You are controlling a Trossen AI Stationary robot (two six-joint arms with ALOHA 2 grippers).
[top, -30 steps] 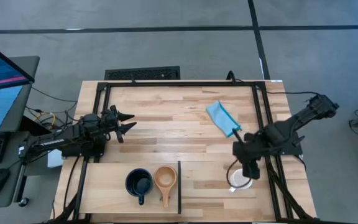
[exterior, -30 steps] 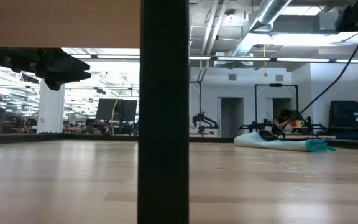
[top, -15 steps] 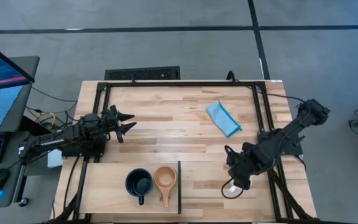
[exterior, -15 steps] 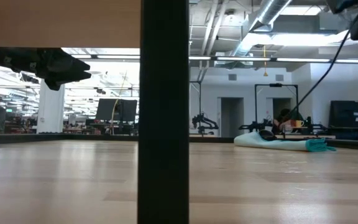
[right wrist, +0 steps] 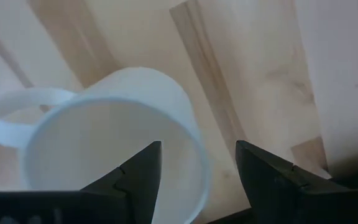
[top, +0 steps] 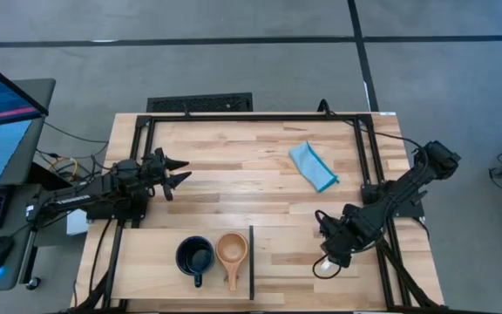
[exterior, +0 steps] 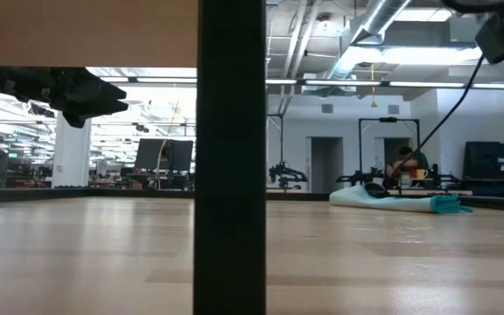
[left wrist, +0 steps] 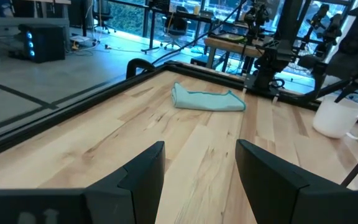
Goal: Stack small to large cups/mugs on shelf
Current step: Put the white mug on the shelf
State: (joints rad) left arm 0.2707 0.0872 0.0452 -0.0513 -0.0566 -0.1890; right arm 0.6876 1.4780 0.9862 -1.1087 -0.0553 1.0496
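Note:
The robot's right gripper next needs to hold the white mug by its rim (right wrist: 205, 171) opposite the handle, so that it can carry the mug to the middle of the table with the handle free.
The white mug (right wrist: 110, 143) stands upright on the tabletop at the near right and also shows in the left wrist view (left wrist: 339, 116). In the high view my right gripper (top: 330, 252) hides most of it. My right gripper (right wrist: 197, 149) is open, pointing down, one finger over the mug's mouth and one outside its wall. The black mug (top: 194, 257) and the tan wooden cup (top: 232, 250) stand side by side on the pale shelf board (top: 146, 262). My left gripper (top: 178, 173) hovers open and empty at the left.
The shelf's dark upright edge (top: 251, 262) stands between the cups and the white mug, and fills the middle of the low view (exterior: 230, 157). A folded light-blue cloth (top: 312, 166) lies at the far right. A black frame (top: 369, 157) runs around the table.
My right gripper has gone toward the table's near edge and a little to the left. It now stands over the white mug and covers it in the high view.

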